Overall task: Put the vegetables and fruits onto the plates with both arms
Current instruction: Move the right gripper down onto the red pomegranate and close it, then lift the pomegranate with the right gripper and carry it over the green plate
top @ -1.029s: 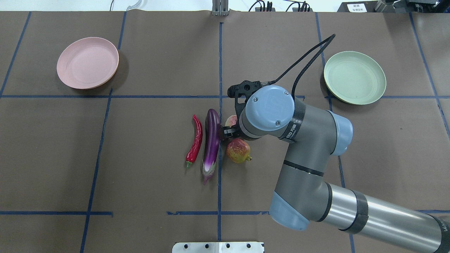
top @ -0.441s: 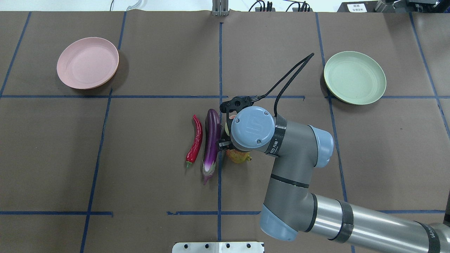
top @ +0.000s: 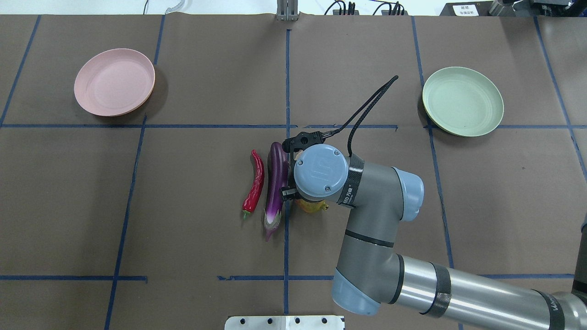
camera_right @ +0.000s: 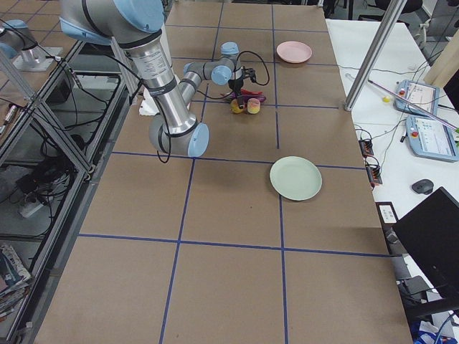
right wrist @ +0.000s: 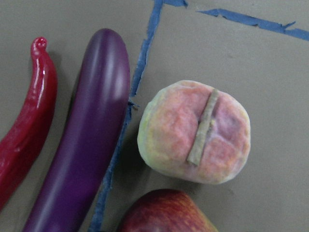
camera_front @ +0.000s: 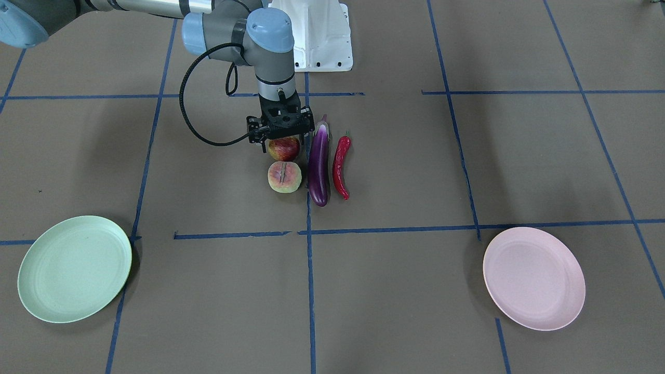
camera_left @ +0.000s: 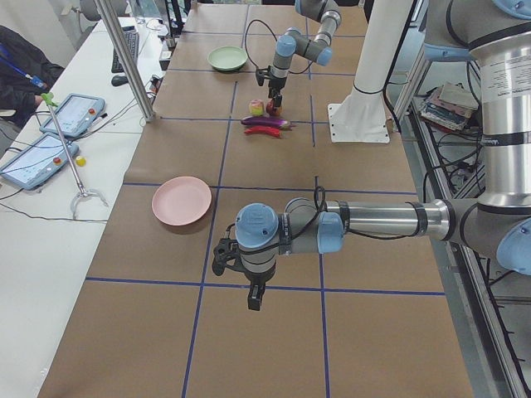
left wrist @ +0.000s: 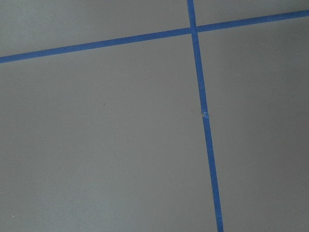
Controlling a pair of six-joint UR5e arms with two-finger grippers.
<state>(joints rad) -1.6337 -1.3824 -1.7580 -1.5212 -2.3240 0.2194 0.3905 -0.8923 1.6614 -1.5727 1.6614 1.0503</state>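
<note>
My right gripper grabs the dark red-yellow pomegranate around its round body point(camera_front: 283, 149) next, to place fruit onto a plate point(camera_front: 74, 268).
The purple eggplant point(top: 276, 183) and red chili point(top: 255, 183) lie side by side at the table's middle. The peach-like fruit point(camera_front: 284, 176) and the pomegranate-like fruit point(camera_front: 284, 149) sit just beside the eggplant point(camera_front: 318, 161). My right gripper point(camera_front: 283, 143) points down, open, with a finger on each side of the pomegranate-like fruit. In the overhead view the right wrist hides the peach-like fruit. The pink plate point(top: 114, 81) and the green plate point(top: 462, 101) are empty. My left gripper point(camera_left: 253, 298) hangs over bare table far from the fruit; I cannot tell if it is open or shut.
The white base block point(camera_front: 317, 36) stands just behind the fruits. Blue tape lines point(top: 287, 82) cross the brown table cover. The left wrist view holds only table and tape point(left wrist: 203, 116).
My right wrist has moved left and towards the robot's side, now covering the peach-like fruit and most of the pomegranate-like one. The fruits, vegetables and plates have not moved.
</note>
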